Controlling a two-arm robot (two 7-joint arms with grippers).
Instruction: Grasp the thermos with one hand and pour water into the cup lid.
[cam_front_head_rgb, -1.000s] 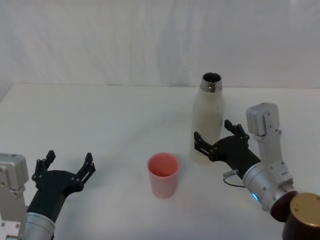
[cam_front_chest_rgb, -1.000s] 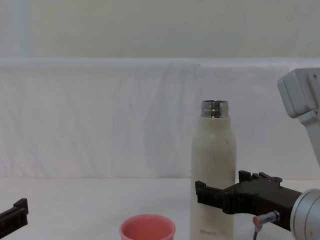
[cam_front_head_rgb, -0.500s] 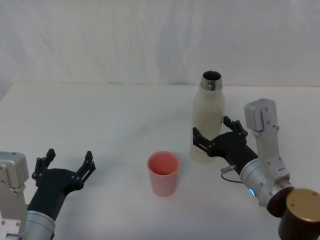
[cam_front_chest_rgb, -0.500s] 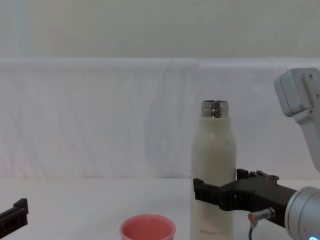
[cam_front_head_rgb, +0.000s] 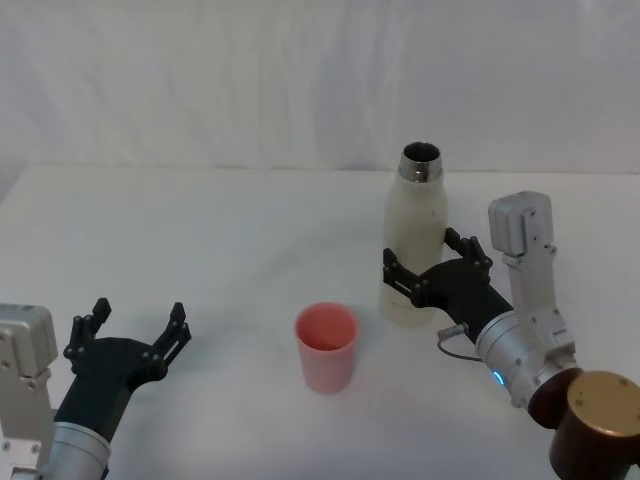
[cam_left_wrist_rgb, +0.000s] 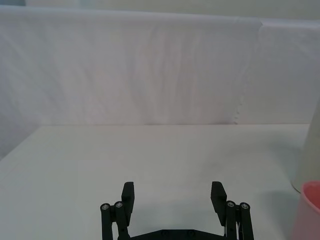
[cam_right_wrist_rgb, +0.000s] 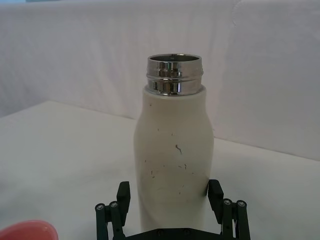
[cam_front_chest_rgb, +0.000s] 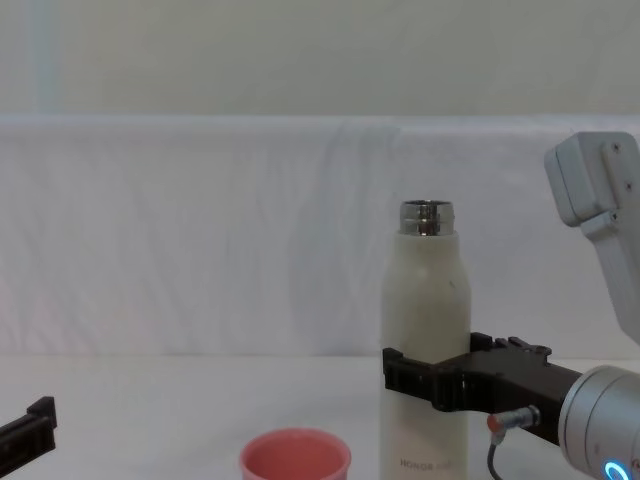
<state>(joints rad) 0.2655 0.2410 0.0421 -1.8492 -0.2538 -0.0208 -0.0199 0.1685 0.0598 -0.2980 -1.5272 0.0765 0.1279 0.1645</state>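
Note:
My right gripper grips the thermos by its cream-white body next, so that its open steel neck stays free to pour into the cup lid.
The cream-white thermos stands upright and uncapped on the table, its steel neck open at the top. My right gripper is open and straddles its lower body, one finger on each side. In the right wrist view the thermos sits between the fingers of that gripper, with a small gap on one side. The chest view shows the thermos with the right gripper around it. The salmon-pink cup lid stands upright to the thermos's front left. My left gripper rests open near the front left.
The white table has free room across its left and back, and a white cloth backdrop closes the far side. The right arm's brown joint sits at the lower right corner. The cup lid's rim shows in the left wrist view.
My right gripper has slid forward so its open fingers now reach further around the thermos. The thermos, the cup lid and the left arm have stayed in place.

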